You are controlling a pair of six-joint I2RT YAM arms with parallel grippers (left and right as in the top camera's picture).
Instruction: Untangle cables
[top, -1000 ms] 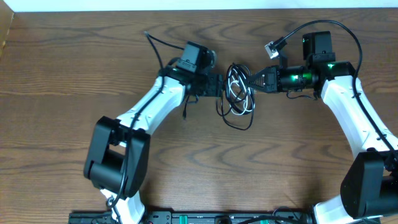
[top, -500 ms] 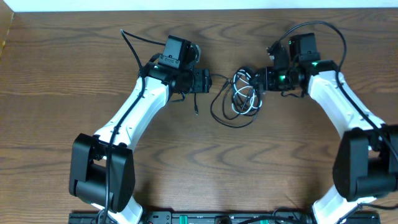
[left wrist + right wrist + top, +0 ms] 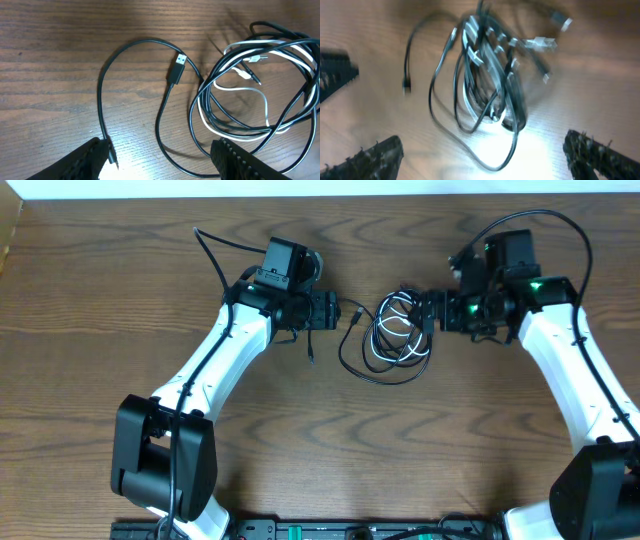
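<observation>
I will next grab the black cable with my right gripper by its loose outer loop (image 3: 299, 162), clear of the white cable. Then my right gripper can pull the black cable free and untangle it.
The cables, a thin black cable (image 3: 145, 41) and a thin white cable (image 3: 260, 45), lie looped together in one tangle (image 3: 395, 338) on the wooden table between my two grippers. A black USB plug (image 3: 176, 70) points toward the far side of the table, just left of the tangle. A small plug tip (image 3: 113, 157) lies right beside my left gripper's left finger. My left gripper (image 3: 338, 311) (image 3: 162, 165) stands open just left of the tangle, holding nothing. My right gripper (image 3: 425, 315) (image 3: 485, 161) is open wide at the tangle's right edge. One black loop (image 3: 495, 165) lies on the table between its fingers, not gripped. The right wrist view is blurred.
The wooden table (image 3: 320, 440) stretches around the tangle on all sides. Thicker black cords (image 3: 215, 242) run from each arm's wrist. A white wall edge (image 3: 320, 188) borders the far side of the table.
My right gripper opened, let go of the tangle and drew back to the right. The tangle settled flatter and slightly rightward. My left arm pulled back left earlier and has since stayed still.
</observation>
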